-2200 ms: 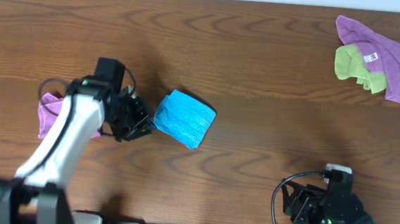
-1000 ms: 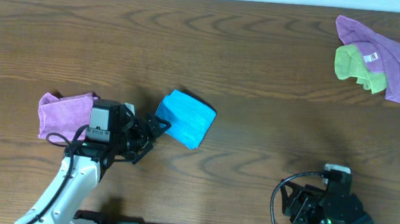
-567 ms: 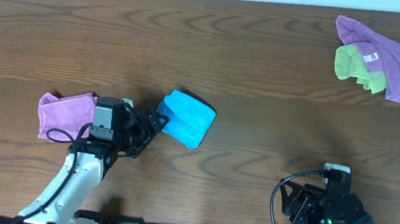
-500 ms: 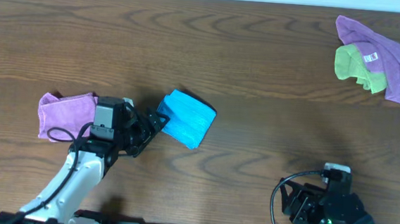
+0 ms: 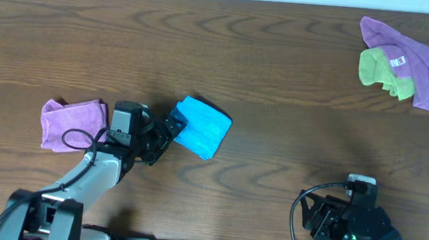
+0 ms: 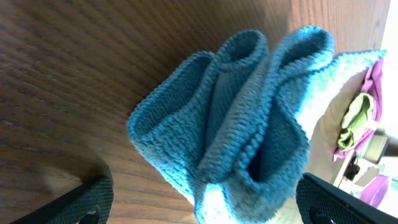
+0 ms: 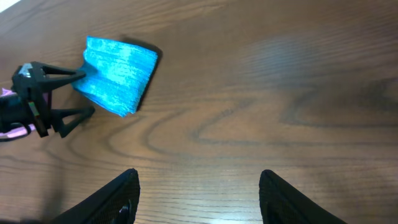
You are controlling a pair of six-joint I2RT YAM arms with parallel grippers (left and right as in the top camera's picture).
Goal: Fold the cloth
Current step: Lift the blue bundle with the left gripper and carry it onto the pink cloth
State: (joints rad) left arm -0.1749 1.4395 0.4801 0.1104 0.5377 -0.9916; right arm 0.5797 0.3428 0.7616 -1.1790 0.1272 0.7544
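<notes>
The left gripper will next pick up the stacked folds of the sky-blue cloth together at the sky-blue cloth's edge facing the purple cloth, so that the sky-blue cloth stays folded.
The cloth (image 5: 203, 127) is a sky-blue folded bundle lying left of the table's middle. Seen close in the left wrist view, the cloth (image 6: 236, 118) shows several stacked folds with open loops facing the camera. My left gripper (image 5: 168, 130) is open at the cloth's left edge, with its fingertips (image 6: 84, 200) standing either side of the bundle's near end. The right wrist view shows the cloth (image 7: 118, 73) far off at upper left. My right gripper (image 7: 199, 190) is open over bare wood, near the front edge.
A purple cloth (image 5: 69, 123) lies just left of the left arm. A purple and yellow-green pile (image 5: 400, 61) sits at the back right corner. The right arm's base (image 5: 347, 220) is at the front right.
The left arm has slid right and a little back, bringing its open fingers up to the cloth's left edge. The cloth and the right arm have not moved.
</notes>
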